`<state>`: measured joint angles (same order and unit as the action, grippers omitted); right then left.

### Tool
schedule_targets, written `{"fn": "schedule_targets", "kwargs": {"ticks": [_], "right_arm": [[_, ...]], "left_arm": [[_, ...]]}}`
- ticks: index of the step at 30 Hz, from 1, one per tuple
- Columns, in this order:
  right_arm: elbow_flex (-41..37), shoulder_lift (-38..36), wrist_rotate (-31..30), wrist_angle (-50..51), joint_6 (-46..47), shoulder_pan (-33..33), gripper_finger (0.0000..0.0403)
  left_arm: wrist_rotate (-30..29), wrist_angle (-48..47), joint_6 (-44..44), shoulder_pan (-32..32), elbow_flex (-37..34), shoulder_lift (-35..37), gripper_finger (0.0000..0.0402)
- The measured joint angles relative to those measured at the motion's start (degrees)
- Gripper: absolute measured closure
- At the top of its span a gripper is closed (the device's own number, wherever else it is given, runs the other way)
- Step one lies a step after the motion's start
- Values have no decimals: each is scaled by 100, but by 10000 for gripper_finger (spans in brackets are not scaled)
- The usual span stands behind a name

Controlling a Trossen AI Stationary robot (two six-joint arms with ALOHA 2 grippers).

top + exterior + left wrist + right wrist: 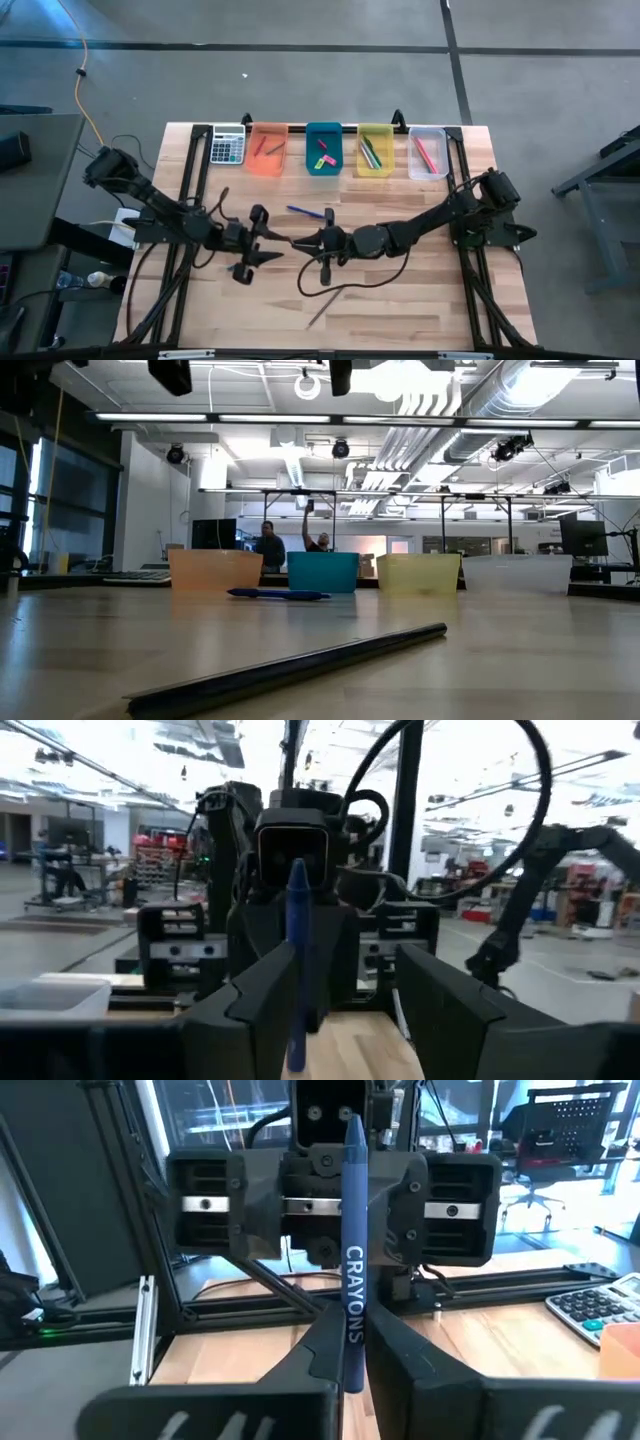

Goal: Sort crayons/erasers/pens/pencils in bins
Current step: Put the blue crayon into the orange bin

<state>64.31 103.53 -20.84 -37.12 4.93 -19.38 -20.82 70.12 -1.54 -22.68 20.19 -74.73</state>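
Note:
My left gripper will next grab the blue crayon by its body below its pointed tip (299,925), to sort it into the orange bin.
A blue crayon (353,1250) marked CRAYONS stands upright in the air, with my right gripper (355,1355) shut on it over the table's middle (303,243). My left gripper (345,985) faces it from the table's left side (270,245). It is open, with a finger on either side of the crayon (297,950) and clear of it. A blue pen (305,211) and a dark pencil (330,303) lie flat on the table. At the far edge stand the orange (266,150), teal (323,148), yellow (376,150) and clear (428,152) bins. My right gripper pinches the crayon's lower part (352,1342) between its two fingers. The fingers come level from the table's right side and lie across the crayon. The crayon stands upright, most of it above the fingers, lifted clear of the table.
A grey calculator (228,145) sits left of the orange bin. Sticks lie in the orange, yellow and clear bins, and small pink and yellow-green erasers in the teal one. In the low view the pencil (300,665) lies near and the pen (280,594) before the bins.

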Motion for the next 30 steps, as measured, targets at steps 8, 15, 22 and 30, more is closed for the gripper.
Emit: {"fn": "schedule_targets", "kwargs": {"ticks": [8, 15, 22, 30], "right_arm": [[0, 0, 7, 12, -49, -56, 391], [0, 0, 7, 44, -50, -63, 391], [1, 0, 7, 111, -48, -63, 391], [11, 0, -206, 322, -92, -66, 347]], "left_arm": [[-429, 63, -310, -1, 435, -535, 241], [-534, 198, -321, 0, 450, -557, 262], [-432, 216, -322, 110, 448, -557, 330], [-444, 201, -664, 173, 443, -557, 392]]}}
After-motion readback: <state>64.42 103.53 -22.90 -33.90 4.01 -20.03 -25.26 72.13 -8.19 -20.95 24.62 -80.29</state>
